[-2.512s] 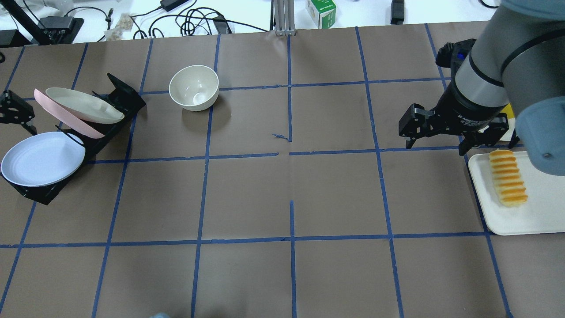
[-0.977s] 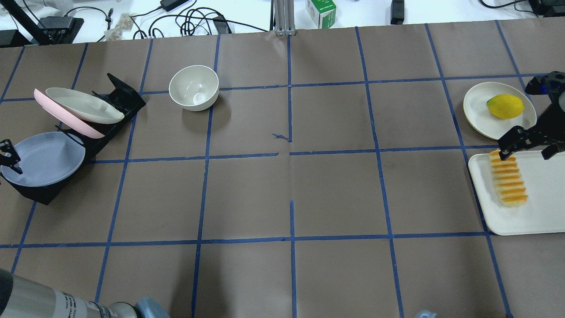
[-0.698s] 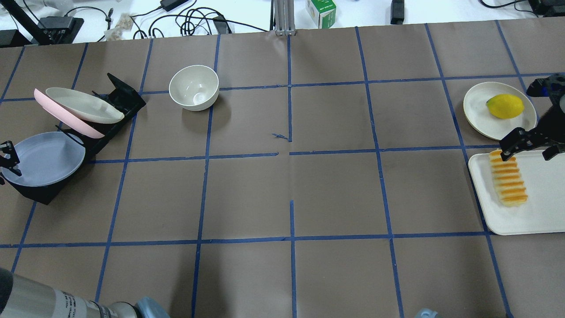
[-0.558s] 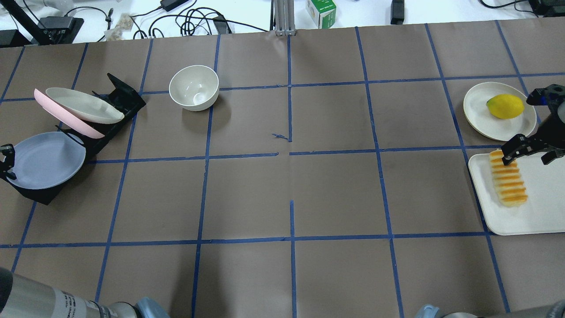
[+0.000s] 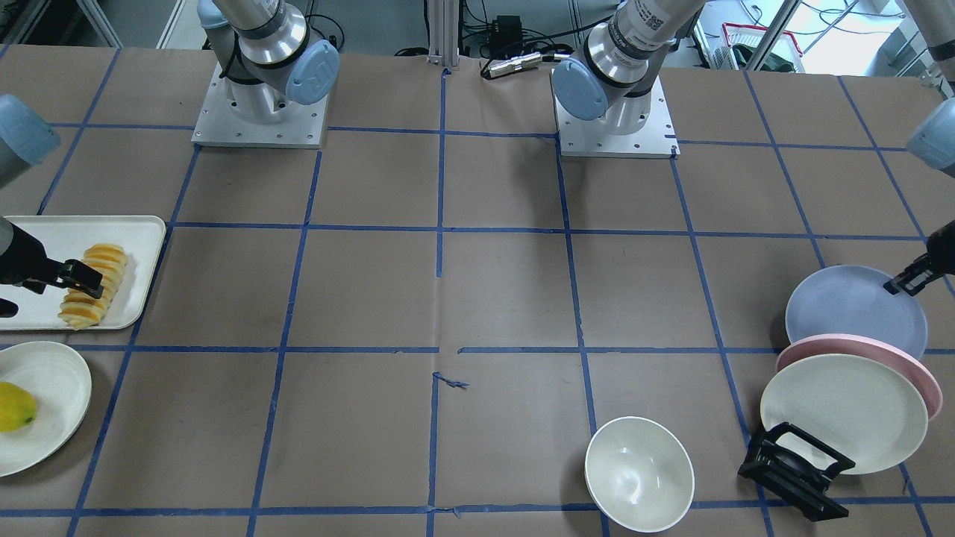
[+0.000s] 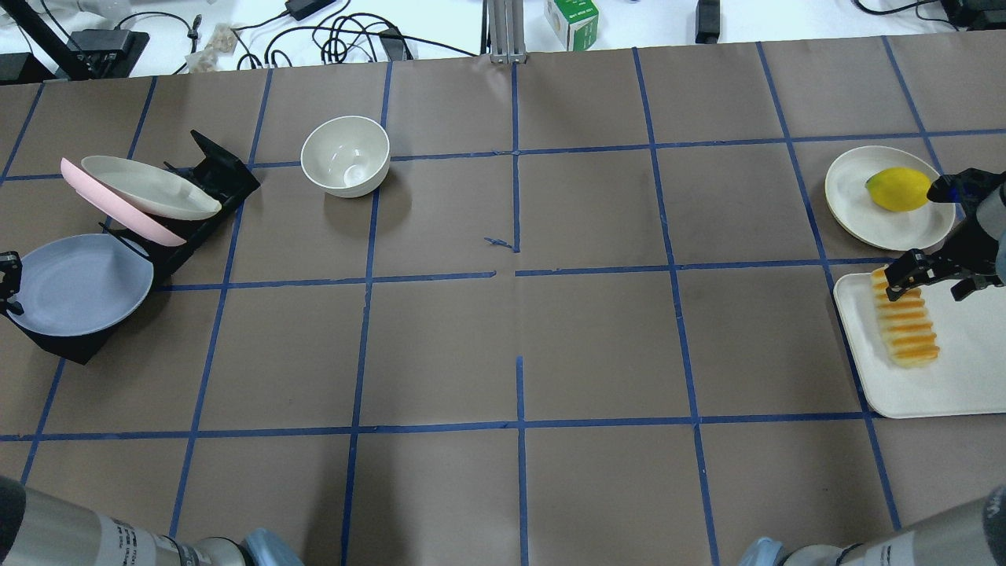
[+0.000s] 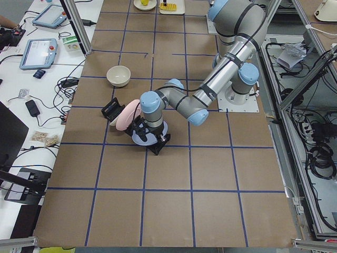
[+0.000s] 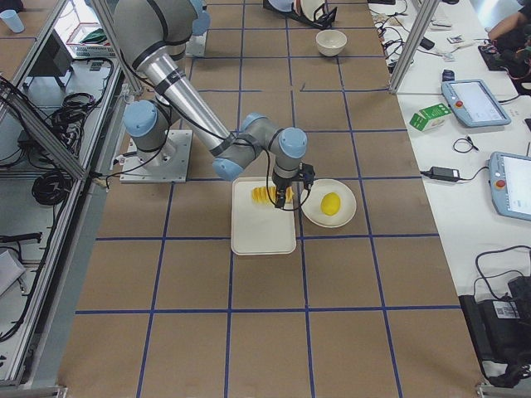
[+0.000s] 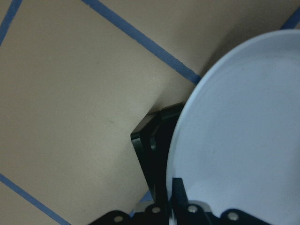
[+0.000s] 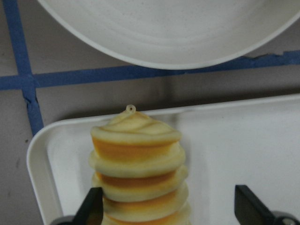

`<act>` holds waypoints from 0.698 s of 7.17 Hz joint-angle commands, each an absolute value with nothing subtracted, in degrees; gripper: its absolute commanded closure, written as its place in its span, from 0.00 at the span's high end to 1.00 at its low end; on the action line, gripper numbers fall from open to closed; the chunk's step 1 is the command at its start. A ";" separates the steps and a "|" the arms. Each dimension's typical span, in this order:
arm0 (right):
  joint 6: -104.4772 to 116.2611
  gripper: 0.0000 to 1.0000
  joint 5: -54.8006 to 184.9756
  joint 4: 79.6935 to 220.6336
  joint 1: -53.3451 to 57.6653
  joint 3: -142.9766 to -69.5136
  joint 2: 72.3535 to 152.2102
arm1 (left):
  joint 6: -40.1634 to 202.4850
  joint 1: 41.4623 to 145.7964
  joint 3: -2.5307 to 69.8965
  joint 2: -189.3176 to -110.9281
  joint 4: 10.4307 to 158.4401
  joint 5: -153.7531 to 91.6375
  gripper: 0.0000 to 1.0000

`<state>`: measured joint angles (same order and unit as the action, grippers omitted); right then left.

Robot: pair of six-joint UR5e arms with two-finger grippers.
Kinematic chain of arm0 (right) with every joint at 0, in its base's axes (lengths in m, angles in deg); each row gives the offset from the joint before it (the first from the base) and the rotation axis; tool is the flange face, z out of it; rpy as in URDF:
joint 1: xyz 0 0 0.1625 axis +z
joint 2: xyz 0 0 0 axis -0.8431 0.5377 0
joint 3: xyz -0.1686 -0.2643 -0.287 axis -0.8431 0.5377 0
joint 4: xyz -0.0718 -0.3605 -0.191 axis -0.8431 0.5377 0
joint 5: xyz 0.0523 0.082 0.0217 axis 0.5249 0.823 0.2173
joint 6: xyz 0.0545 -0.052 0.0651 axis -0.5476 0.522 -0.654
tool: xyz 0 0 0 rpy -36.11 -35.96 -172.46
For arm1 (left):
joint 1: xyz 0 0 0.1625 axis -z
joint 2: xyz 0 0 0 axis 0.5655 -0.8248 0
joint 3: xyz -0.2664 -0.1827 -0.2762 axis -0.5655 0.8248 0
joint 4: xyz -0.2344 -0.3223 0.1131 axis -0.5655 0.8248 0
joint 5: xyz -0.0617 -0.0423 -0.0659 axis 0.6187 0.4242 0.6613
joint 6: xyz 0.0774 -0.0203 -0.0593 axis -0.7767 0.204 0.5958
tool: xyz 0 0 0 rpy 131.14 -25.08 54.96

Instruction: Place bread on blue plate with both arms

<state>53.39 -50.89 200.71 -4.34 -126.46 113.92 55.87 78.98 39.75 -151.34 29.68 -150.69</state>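
The right gripper takes the bread by its ridged body (image 5: 91,294) next, to put the bread on the blue plate (image 5: 855,304).
The bread (image 6: 905,318) lies lengthwise on a white tray (image 6: 943,385) at the right edge. My right gripper (image 6: 935,283) is open and low over the bread's far end, one finger beside the loaf. The right wrist view shows the bread (image 10: 138,164) between the spread fingers (image 10: 91,206). The blue plate (image 6: 78,287) leans in the front slot of a black rack (image 6: 212,177) at far left. My left gripper (image 6: 6,271) is shut on the plate's outer rim, as the left wrist view (image 9: 169,201) shows.
A pink plate (image 6: 118,212) and a cream plate (image 6: 149,189) lean in the same rack. A cream bowl (image 6: 346,156) stands behind the middle left. A yellow fruit (image 6: 898,189) lies on a cream plate (image 6: 857,204) just beyond the tray.
My right gripper has moved right and come down over the bread's far end. My left gripper has moved in to the blue plate's rim, and the plate has shifted slightly.
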 commanded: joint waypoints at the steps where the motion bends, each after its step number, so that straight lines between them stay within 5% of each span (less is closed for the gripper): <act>1: 50.52 1.00 -50.57 200.77 -3.95 -126.54 112.88 | 54.57 81.26 34.85 -148.04 38.57 -154.95 0.00; 2: 50.60 0.99 -50.48 200.68 -3.95 -126.54 112.44 | 53.78 81.71 32.91 -145.50 46.82 -155.59 0.00; 4: 49.99 0.12 -50.66 198.50 -3.95 -126.37 112.78 | 53.42 81.98 33.42 -140.57 60.82 -160.52 0.00; 5: 49.82 0.00 -50.83 197.27 -3.95 -126.19 112.96 | 53.34 82.24 33.50 -137.50 68.19 -158.52 0.00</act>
<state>50.05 -50.69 198.80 -3.95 -126.33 112.76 53.47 81.95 33.60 -141.09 59.32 -159.30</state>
